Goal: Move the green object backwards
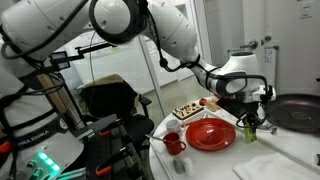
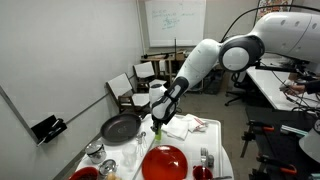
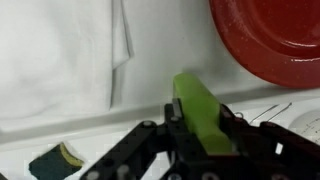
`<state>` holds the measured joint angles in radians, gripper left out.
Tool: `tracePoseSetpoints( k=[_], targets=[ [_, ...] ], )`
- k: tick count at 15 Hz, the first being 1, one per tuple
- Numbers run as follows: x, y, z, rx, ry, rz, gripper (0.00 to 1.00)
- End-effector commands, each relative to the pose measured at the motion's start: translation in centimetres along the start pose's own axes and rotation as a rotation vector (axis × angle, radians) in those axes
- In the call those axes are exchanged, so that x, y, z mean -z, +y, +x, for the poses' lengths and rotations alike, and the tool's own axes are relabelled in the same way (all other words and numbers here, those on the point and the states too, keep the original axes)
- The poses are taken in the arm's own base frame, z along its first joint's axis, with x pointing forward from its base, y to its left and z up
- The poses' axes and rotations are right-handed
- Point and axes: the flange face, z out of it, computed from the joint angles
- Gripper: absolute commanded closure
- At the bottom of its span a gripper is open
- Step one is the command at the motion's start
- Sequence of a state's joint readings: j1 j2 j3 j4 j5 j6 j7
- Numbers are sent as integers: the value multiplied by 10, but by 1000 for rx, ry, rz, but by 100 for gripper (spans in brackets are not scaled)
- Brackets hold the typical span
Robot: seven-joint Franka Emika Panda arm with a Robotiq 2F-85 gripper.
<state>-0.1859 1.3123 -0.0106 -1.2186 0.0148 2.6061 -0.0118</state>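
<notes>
The green object is low over the flat white table, clear of the red plate [image 1: 210, 133] and white cloth, so it is time to let go now.
The green object [image 3: 200, 113] is a long lime-green block. In the wrist view it sits between my gripper's [image 3: 200, 128] black fingers, which are shut on its sides, above the white table. In an exterior view the gripper [image 1: 248, 118] hangs just right of the red plate [image 1: 210, 133], with a bit of green [image 1: 248, 127] at its tips. In an exterior view the gripper [image 2: 158, 122] is above the table's back edge with green [image 2: 157, 132] below it.
A red plate [image 3: 268, 35] lies close on the upper right in the wrist view. A white cloth [image 3: 60, 50] lies on the left. A black pan [image 2: 118, 128], a red mug [image 1: 173, 143], a tray of food [image 1: 188, 108] and a glass jar [image 2: 95, 153] stand around the table.
</notes>
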Motion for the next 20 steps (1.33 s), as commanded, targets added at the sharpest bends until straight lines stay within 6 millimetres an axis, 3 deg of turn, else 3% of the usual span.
tracePoseSetpoints(
  k=[1,8,9,10,11,13,18,20],
  targets=[
    [-2,0,0,7,12,22,92],
    [-5,1,-1,5,5,22,89],
    [-6,1,-2,5,4,22,73],
    [-6,1,-2,3,1,22,64],
    [-7,1,-3,2,0,23,43],
    [-8,1,-3,1,-4,23,38],
    [-9,2,-4,-2,-7,22,5],
    [-9,2,-4,-3,-8,23,0]
  ],
)
